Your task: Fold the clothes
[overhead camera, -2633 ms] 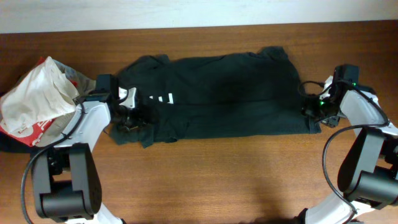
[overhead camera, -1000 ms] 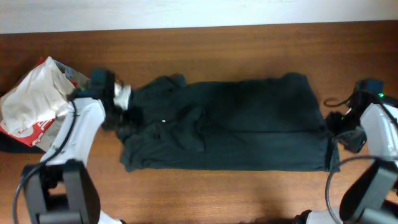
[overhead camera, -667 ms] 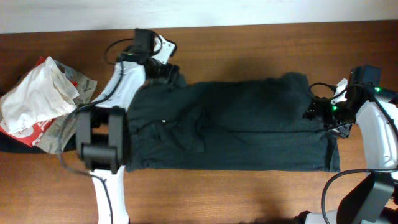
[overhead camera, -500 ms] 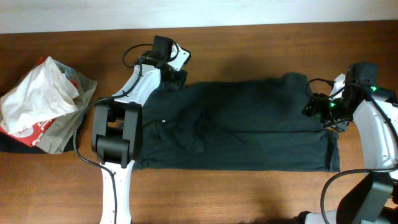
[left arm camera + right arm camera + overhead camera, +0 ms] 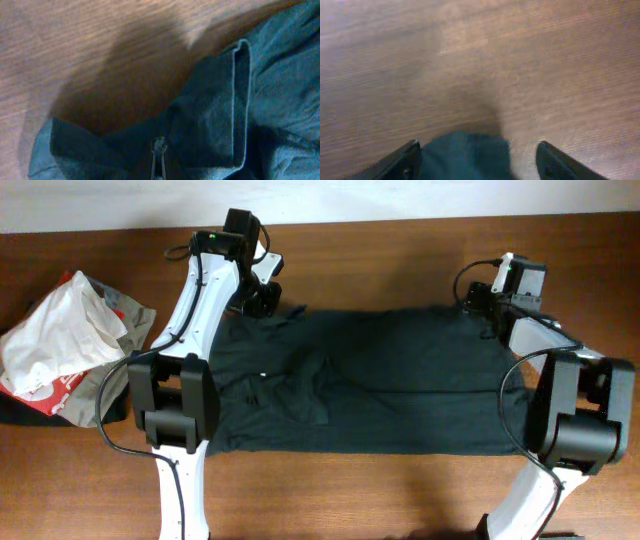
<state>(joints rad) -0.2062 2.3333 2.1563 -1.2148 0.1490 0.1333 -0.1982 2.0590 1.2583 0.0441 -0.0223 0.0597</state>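
Note:
The robot's right hand needs to grab the dark green garment by the tip of its far corner next, to fold the garment's far edge toward its near edge.
A dark green garment [image 5: 400,380] lies spread flat across the wooden table [image 5: 380,260], with wrinkles on its left half. My left gripper [image 5: 268,298] is at its far left corner. In the left wrist view the left gripper [image 5: 159,145] is shut, pinching a raised fold of the garment [image 5: 215,115]. My right gripper [image 5: 487,308] hovers at the far right corner. In the right wrist view the right gripper [image 5: 477,160] stands open, its fingers [image 5: 407,155] wide apart on either side of a tip of the garment [image 5: 465,155].
A crumpled white and red bag [image 5: 60,345] lies at the table's left edge, on top of something dark. A white wall runs along the back of the table. Bare wood borders the garment at front and back.
My left arm swung from the garment's left side to its far left corner and shut on the cloth. My right gripper moved from the right edge up to the far right corner, staying open.

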